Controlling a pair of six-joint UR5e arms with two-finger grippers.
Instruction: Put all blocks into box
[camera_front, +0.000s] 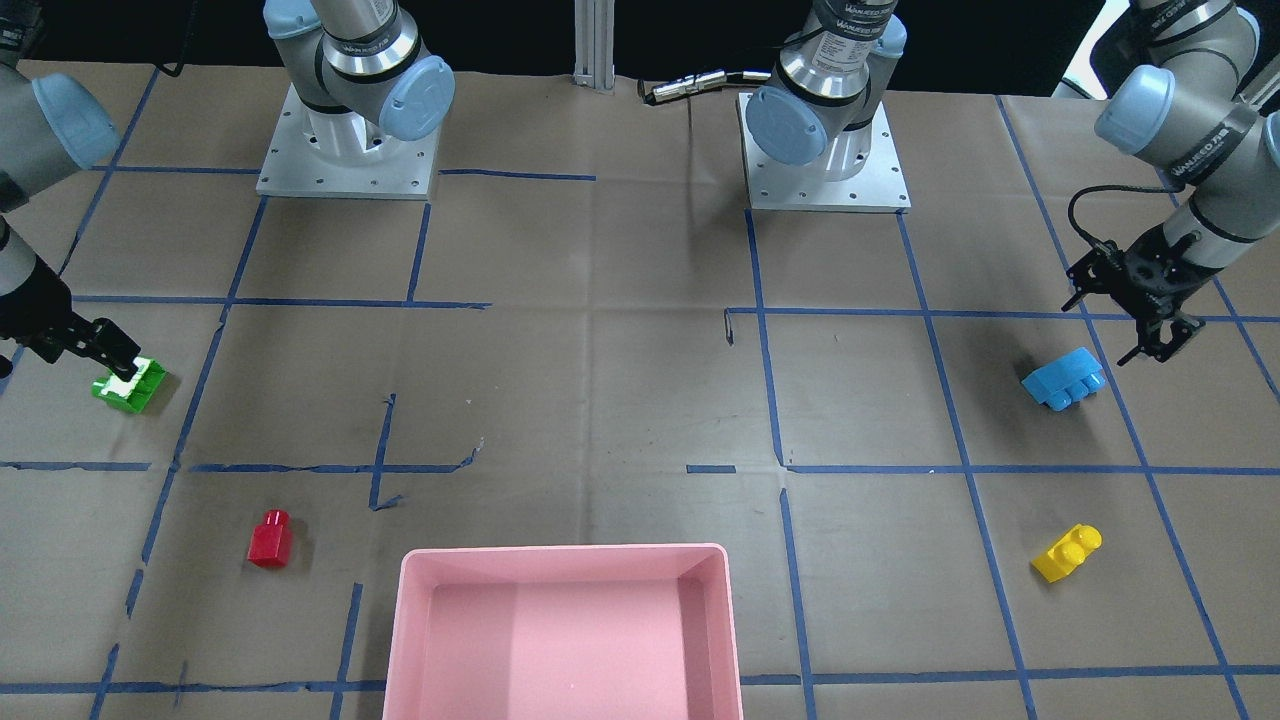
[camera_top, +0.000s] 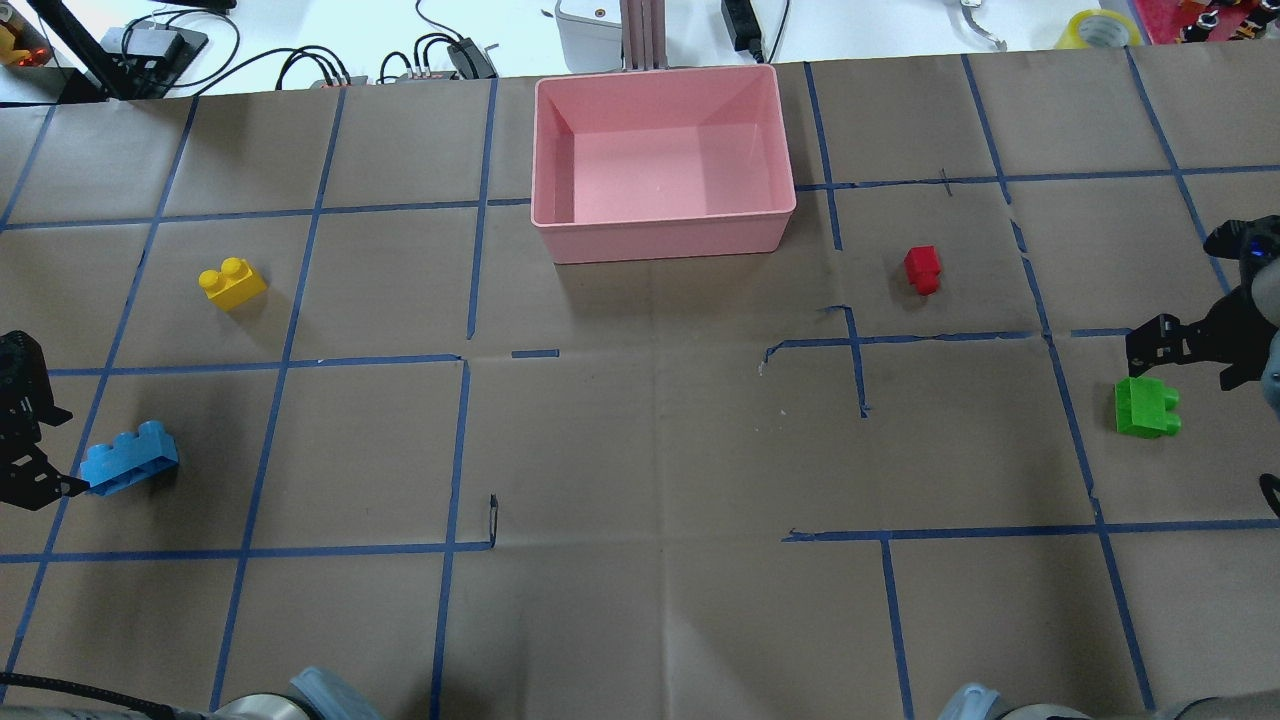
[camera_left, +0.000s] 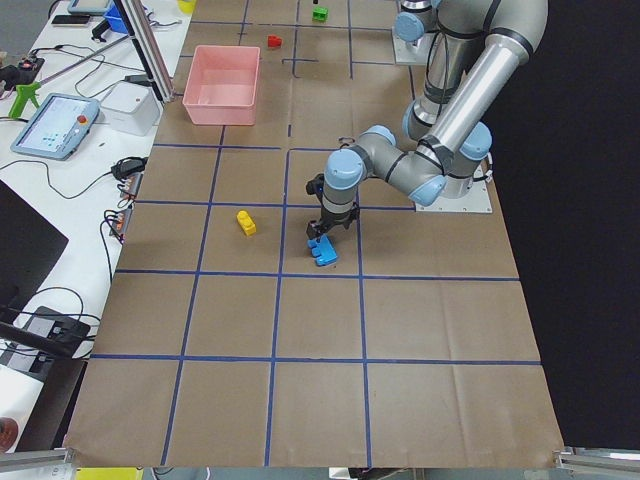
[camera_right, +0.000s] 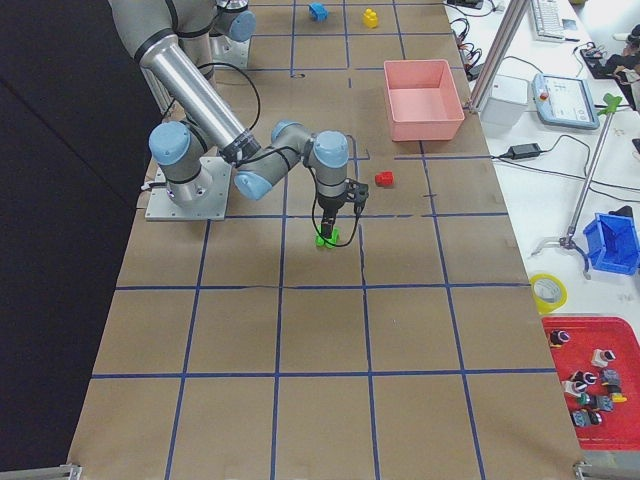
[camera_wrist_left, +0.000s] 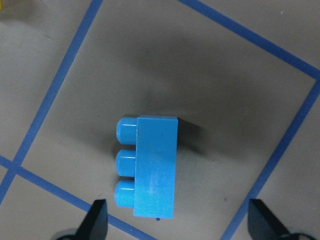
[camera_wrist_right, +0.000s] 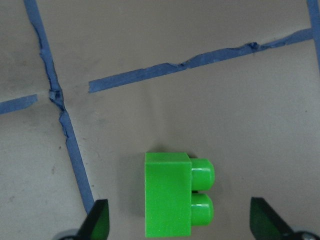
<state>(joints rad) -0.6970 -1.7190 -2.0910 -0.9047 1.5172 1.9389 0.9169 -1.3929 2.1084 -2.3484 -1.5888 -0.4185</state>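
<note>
My right gripper grabs the green block across its studded side and flat bottom (camera_front: 128, 384) next, to put it into the pink box (camera_front: 561, 630).
The pink box (camera_top: 660, 240) stands empty at the table's far middle. All the blocks lie on the paper outside it. My left gripper (camera_top: 62, 450) is open just over the light-blue block (camera_top: 128, 457); in the left wrist view its fingertips (camera_wrist_left: 97, 220) flank the block (camera_wrist_left: 152, 167). My right gripper (camera_top: 1185, 365) is open over the green block (camera_top: 1145, 408); in the right wrist view its fingertips (camera_wrist_right: 97, 222) flank that block (camera_wrist_right: 170, 200). The red block (camera_top: 922, 268) lies right of the box. The yellow block (camera_top: 232, 283) lies to its left.
Brown paper with blue tape lines covers the table (camera_top: 640, 450). The two arm bases (camera_front: 345, 150) stand at the robot's edge. Cables and devices (camera_top: 450, 55) lie beyond the far edge behind the box.
</note>
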